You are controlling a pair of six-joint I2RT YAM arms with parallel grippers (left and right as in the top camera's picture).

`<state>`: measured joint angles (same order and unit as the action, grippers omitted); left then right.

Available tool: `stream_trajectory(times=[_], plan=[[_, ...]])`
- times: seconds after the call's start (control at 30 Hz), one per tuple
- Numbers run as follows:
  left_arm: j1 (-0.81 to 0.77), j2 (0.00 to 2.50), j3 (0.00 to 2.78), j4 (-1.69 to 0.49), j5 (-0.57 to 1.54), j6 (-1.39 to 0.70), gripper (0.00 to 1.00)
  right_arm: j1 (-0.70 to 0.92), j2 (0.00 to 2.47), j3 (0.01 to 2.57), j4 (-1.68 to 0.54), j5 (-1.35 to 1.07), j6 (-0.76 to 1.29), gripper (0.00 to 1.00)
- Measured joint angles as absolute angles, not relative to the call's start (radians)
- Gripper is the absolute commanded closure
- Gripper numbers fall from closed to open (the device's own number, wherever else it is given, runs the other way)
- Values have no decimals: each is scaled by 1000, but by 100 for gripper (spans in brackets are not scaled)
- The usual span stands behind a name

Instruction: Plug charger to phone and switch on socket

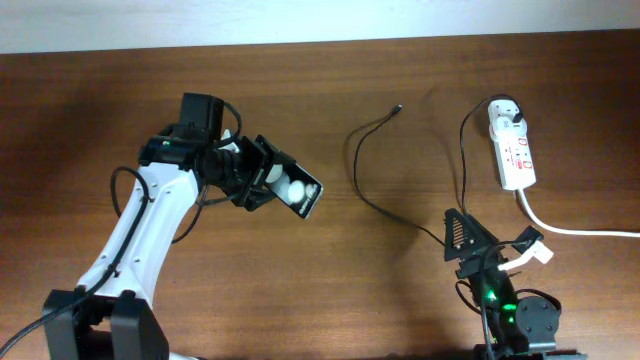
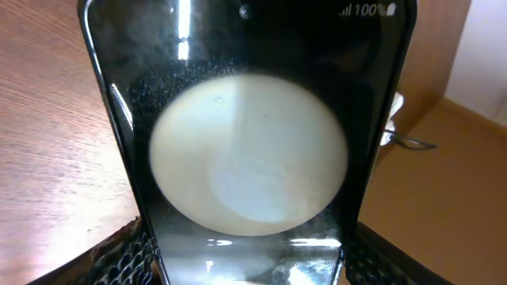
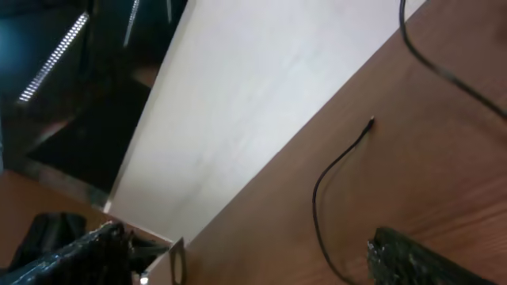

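I should next grab the phone [image 1: 300,190] with my right gripper by the phone's loose end beyond my left gripper, so my left gripper can re-grip for plugging.
My left gripper [image 1: 262,180] is shut on the phone [image 1: 300,190], a glossy black slab with white round spots, and holds it left of centre. In the left wrist view the phone [image 2: 249,142] fills the frame between the fingers [image 2: 245,257]. The charger [image 1: 357,165] is a thin black cable lying in a loop on the table, its plug tip [image 1: 399,108] free at the back centre. The tip also shows in the right wrist view [image 3: 371,122]. The white socket [image 1: 513,148] lies at the back right with a plug in it. My right gripper [image 1: 490,248] is open and empty near the front right.
The socket's thick white cord [image 1: 570,230] runs off to the right, close to the right gripper. The wooden table's far edge [image 1: 320,45] meets a white wall. In the right wrist view the black cable runs across the wood between the fingers [image 3: 253,261].
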<state>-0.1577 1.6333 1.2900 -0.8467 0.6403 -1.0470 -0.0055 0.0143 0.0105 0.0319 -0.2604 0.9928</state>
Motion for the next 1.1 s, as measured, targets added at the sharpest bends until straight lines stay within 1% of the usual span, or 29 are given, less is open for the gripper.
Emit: stream_trajectory(times=[0.1,0.13,0.17,0.23,0.27,0.3,0.33,0.4,0.5,0.57,0.63,0.7,0.73,0.77,0.8,0.83,0.93,1.03,1.07,1.1], plan=[[-158,1633,1290,-842,641,-1071,43,-6,155,105,-57,-241,929,1],[-158,1634,1290,-840,642,-1072,42,-6,192,161,-130,-241,912,1],[-158,1634,1290,-844,646,-1074,42,-6,364,318,-206,-255,862,1],[-158,1636,1290,-840,652,-1076,42,-6,538,505,-314,-303,807,1],[-158,1636,1290,-842,662,-1079,42,-4,691,638,-353,-355,776,1],[-157,1636,1290,-843,666,-1079,41,12,790,713,-387,-407,762,1],[-158,1637,1290,-842,675,-1083,41,52,916,784,-369,-477,754,1],[-157,1637,1290,-836,682,-1098,41,74,1001,813,-332,-532,756,1],[-157,1637,1290,-815,685,-1120,41,94,1178,829,-175,-631,751,1],[-157,1637,1290,-773,685,-1138,41,188,1255,830,-80,-668,716,1],[-157,1637,1290,-750,685,-1150,41,345,1294,830,-26,-627,664,1],[-157,1637,1290,-743,685,-1154,41,453,1293,830,-21,-484,627,1],[-158,1637,1290,-743,686,-1154,40,524,1294,830,-21,-368,601,3],[-158,1637,1290,-743,695,-1157,40,602,1300,830,-11,-262,583,16],[-158,1637,1290,-743,704,-1157,40,624,1307,830,3,-219,574,21],[-158,1637,1290,-744,709,-1158,40,637,1320,830,49,-195,570,23],[-158,1637,1290,-744,752,-1161,39,648,1397,830,150,-161,565,36],[-157,1637,1290,-743,760,-1161,39,649,1431,830,188,-162,565,46],[-158,1637,1290,-743,760,-1161,40,649,1432,830,199,-162,566,53],[-158,1637,1290,-743,760,-1161,39,649,1432,830,203,-161,565,57]])
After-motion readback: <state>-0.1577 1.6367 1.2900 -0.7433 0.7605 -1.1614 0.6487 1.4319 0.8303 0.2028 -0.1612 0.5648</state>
